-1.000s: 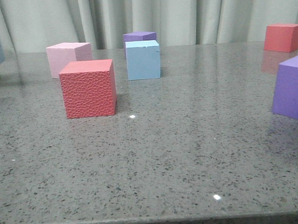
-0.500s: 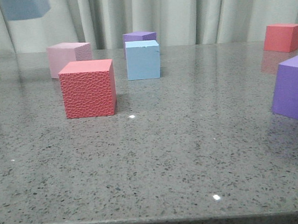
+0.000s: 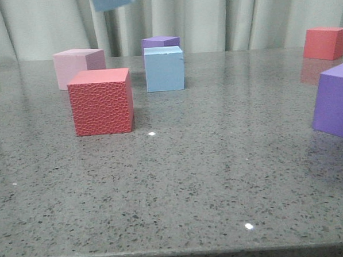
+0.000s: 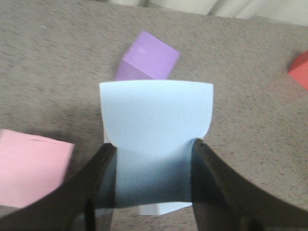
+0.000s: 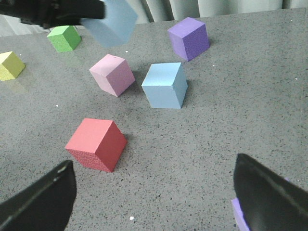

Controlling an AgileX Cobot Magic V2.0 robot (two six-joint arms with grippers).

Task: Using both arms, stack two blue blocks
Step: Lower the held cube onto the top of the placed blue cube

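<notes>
My left gripper's block hangs too high above the standing blue block to release yet; I should first lower it about 6 cm and move it about 6 cm across, over the standing blue block.
One pale blue block stands on the table in front of a purple cube; it also shows in the right wrist view. My left gripper is shut on the second blue block and holds it in the air, up and to the left of the standing one. The held block's underside shows at the top edge of the front view and in the right wrist view. A pale sliver shows under the held block. My right gripper is open and empty above bare table.
A textured red cube stands front left and a pale pink cube behind it. A second purple cube and a red cube are at the right. A green cube and a yellow cube sit far left.
The held blue block has risen from the far left and travelled right along the top of the front view, toward the standing blue block. Nothing on the table has moved.
</notes>
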